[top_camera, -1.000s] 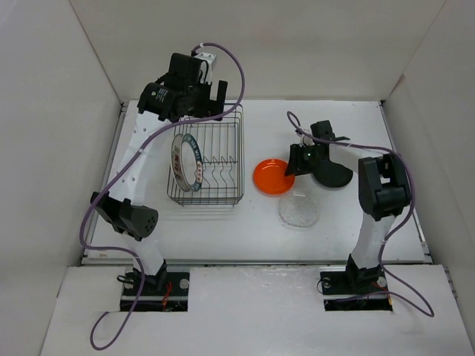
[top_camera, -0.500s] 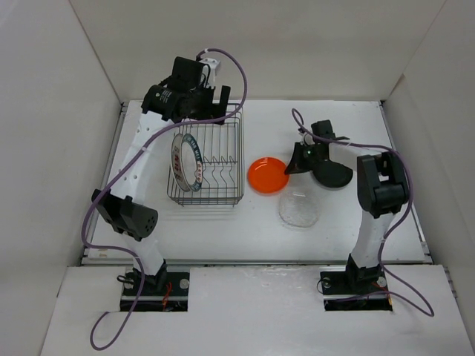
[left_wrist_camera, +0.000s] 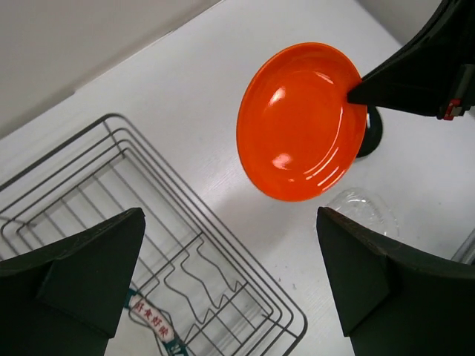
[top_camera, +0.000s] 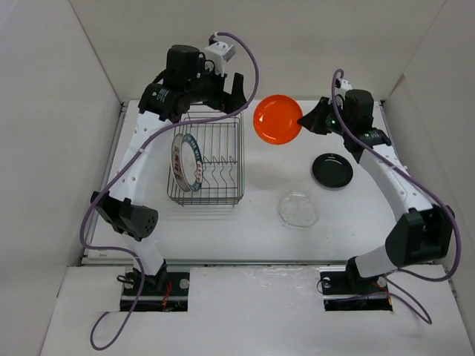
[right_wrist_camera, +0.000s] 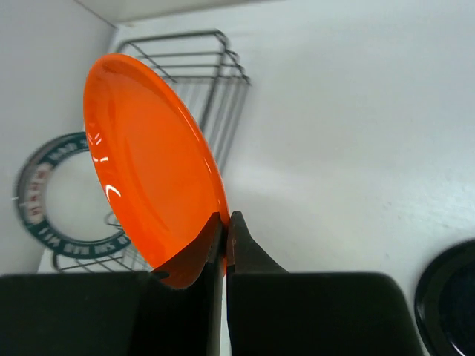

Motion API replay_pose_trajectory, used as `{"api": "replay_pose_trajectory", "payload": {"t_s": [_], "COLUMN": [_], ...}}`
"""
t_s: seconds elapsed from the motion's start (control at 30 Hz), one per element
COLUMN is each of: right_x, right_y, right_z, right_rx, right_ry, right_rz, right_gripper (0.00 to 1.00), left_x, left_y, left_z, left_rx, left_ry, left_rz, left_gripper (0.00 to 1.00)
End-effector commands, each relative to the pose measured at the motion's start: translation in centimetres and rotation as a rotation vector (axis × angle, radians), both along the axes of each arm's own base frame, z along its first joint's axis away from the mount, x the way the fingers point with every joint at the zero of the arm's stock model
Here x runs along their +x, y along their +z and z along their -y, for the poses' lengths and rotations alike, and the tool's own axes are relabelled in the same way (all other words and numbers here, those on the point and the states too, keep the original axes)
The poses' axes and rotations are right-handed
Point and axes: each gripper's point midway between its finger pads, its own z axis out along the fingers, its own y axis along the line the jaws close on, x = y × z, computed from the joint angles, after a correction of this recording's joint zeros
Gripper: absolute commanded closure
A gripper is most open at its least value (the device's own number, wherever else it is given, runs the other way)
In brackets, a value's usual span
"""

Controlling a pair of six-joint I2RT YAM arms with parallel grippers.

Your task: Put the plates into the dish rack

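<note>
I should reach the orange plate [top_camera: 277, 119] with my left gripper and grab it by its rim facing the dish rack, so the opposite edge stays free to enter a slot.
My right gripper [top_camera: 304, 119] is shut on the rim of the orange plate [top_camera: 277, 119] and holds it tilted in the air, right of the dish rack's [top_camera: 241, 159] far corner. The right wrist view shows the pads [right_wrist_camera: 217, 230] clamped on the plate [right_wrist_camera: 148, 163]. My left gripper [top_camera: 217, 98] is open and empty above the rack's far end, facing the orange plate [left_wrist_camera: 300, 122]. The green-rimmed plate [top_camera: 187, 162] stands upright in the rack's left part. The black plate [top_camera: 332, 170] and the glass plate [top_camera: 298, 209] lie on the table.
White walls enclose the table on the left, back and right. The rack's right part [left_wrist_camera: 111, 193] holds only bare wire dividers. The black plate lies right of the rack, the glass plate nearer the front.
My right arm has lifted the orange plate off the table and carried it up and back, tilting it. My left gripper has shifted a little right and back.
</note>
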Motion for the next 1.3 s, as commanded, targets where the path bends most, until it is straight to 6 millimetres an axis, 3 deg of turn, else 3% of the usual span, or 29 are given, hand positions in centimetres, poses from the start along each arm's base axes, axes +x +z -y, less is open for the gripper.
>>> {"api": "replay_pose_trajectory", "payload": {"t_s": [0.0,0.13,0.27,0.3,0.4,0.5,0.53,0.57,0.6,0.63,0.67,0.7,0.73,0.8,0.83,0.93,0.97,1.03,1.07,1.17,1.27], "right_x": [-1.4,-3.1,-3.7,-4.2,-4.6,-4.7,-4.9,-4.9,-5.1,-5.2,-5.1,-4.9,-4.4,-4.0,-3.7,-2.9,-2.6,-2.9,-3.0,-3.2,-3.2], "right_y": [5.6,8.2,9.0,9.8,10.6,10.6,10.8,10.8,10.8,10.8,10.8,10.8,10.4,8.8,8.1,6.2,5.5,4.7,4.7,4.0,3.2], "right_z": [-2.0,-3.6,-4.8,-5.0,-5.4,-5.6,-6.0,-6.0,-6.3,-6.6,-6.5,-6.4,-5.9,-5.2,-4.8,-3.0,-2.6,-2.4,-2.6,-2.4,-2.2], "right_rx": [0.044,0.095,0.118,0.126,0.153,0.174,0.177,0.177,0.178,0.178,0.177,0.181,0.171,0.131,0.11,0.012,-0.021,-0.048,-0.051,-0.059,-0.06], "right_ry": [0.086,0.168,0.218,0.238,0.263,0.273,0.284,0.285,0.294,0.294,0.285,0.268,0.229,0.182,0.152,0.033,-0.002,-0.026,-0.028,-0.036,-0.047], "right_rz": [0.169,0.244,0.27,0.294,0.334,0.331,0.341,0.341,0.34,0.34,0.341,0.336,0.32,0.269,0.245,0.163,0.143,0.102,0.103,0.092,0.071], "right_gripper": [1.0,1.0,1.0,1.0,1.0,1.0,1.0,1.0,1.0,0.93,0.38,0.12,0.0,0.0,0.0,0.0,0.0,0.0,0.0,0.0,0.0], "left_x": [-0.8,-0.4,-0.8,-0.9,-1.1,-1.3,-1.5,-1.5,-1.6,-1.8,-2.0,-2.2,-2.5,-2.3,-2.0,-1.7,-1.5,-1.8,-2.3,-3.2,-4.2], "left_y": [2.5,1.1,0.2,0.3,-1.1,-1.8,-1.2,-1.2,-0.5,-0.4,-0.1,-0.1,1.2,2.2,2.7,1.9,0.6,-0.9,-2.8,-6.6,-8.3], "left_z": [2.5,4.2,5.0,5.0,5.1,5.0,5.0,5.0,4.6,4.4,4.2,3.8,2.8,1.0,-1.4,-5.3,-8.0,-10.2,-11.5,-12.9,-13.6], "left_rx": [-0.089,-0.123,-0.137,-0.14,-0.133,-0.124,-0.134,-0.134,-0.132,-0.133,-0.136,-0.131,-0.13,-0.105,-0.071,0.022,0.094,0.158,0.226,0.307,0.363], "left_ry": [-0.157,-0.231,-0.284,-0.292,-0.299,-0.301,-0.298,-0.298,-0.285,-0.27,-0.253,-0.238,-0.176,-0.067,0.079,0.303,0.442,0.55,0.604,0.665,0.718], "left_rz": [0.082,0.031,-0.008,-0.01,-0.052,-0.064,-0.054,-0.054,-0.035,-0.04,-0.039,-0.033,-0.005,0.031,0.039,0.033,0.009,-0.025,-0.072,-0.156,-0.199], "left_gripper": [0.0,0.01,0.11,0.2,0.25,0.62,0.76,0.96,1.0,1.0,1.0,1.0,1.0,1.0,1.0,1.0,1.0,1.0,1.0,1.0,1.0]}}
